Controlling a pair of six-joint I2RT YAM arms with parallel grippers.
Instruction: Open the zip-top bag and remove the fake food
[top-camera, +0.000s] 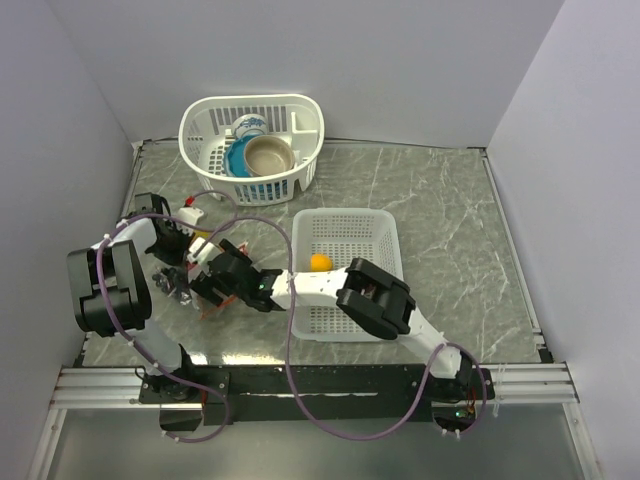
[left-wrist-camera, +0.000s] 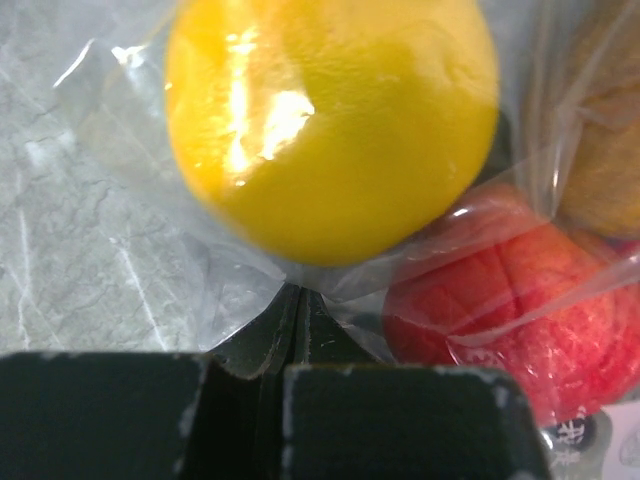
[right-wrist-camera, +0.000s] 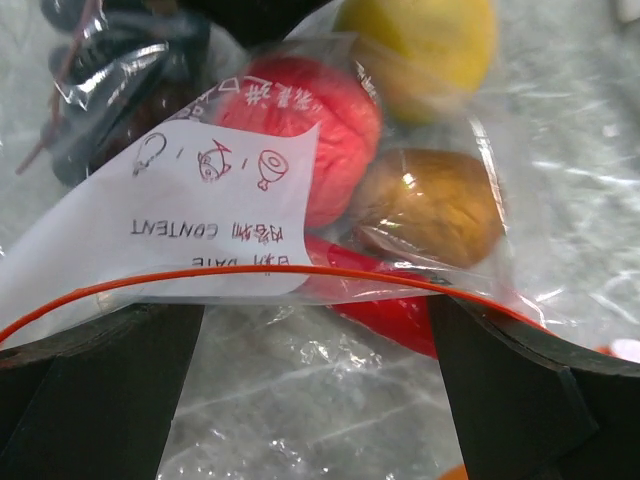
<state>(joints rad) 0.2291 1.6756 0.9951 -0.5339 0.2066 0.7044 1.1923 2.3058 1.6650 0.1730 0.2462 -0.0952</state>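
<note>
I should grab the red chili with my right gripper across its end nearest the bag's opening (right-wrist-camera: 398, 322), then draw it out lengthwise.
The zip-top bag (right-wrist-camera: 250, 190) is clear and crinkly, with a white label and an orange-red zip strip (right-wrist-camera: 300, 270) along its mouth. Inside it I see a red apple (right-wrist-camera: 300, 120), a yellow fruit (right-wrist-camera: 425, 40), a brown fruit (right-wrist-camera: 430, 205), a red chili (right-wrist-camera: 395, 310) and dark grapes (right-wrist-camera: 110, 90). My right gripper (right-wrist-camera: 315, 335) is open, its fingers on either side of the bag's mouth. My left gripper (left-wrist-camera: 295, 305) is shut on the bag's plastic just below the yellow fruit (left-wrist-camera: 330, 120) and beside the apple (left-wrist-camera: 510, 310). In the top view the bag (top-camera: 183, 285) lies between both grippers at the table's left.
A white mesh basket (top-camera: 375, 235) stands mid-table with one orange fruit (top-camera: 319, 262) in it. Another white basket (top-camera: 200, 125) at the back holds a blue bowl (top-camera: 240, 160) and a beige bowl (top-camera: 268, 155). Walls close in left and right.
</note>
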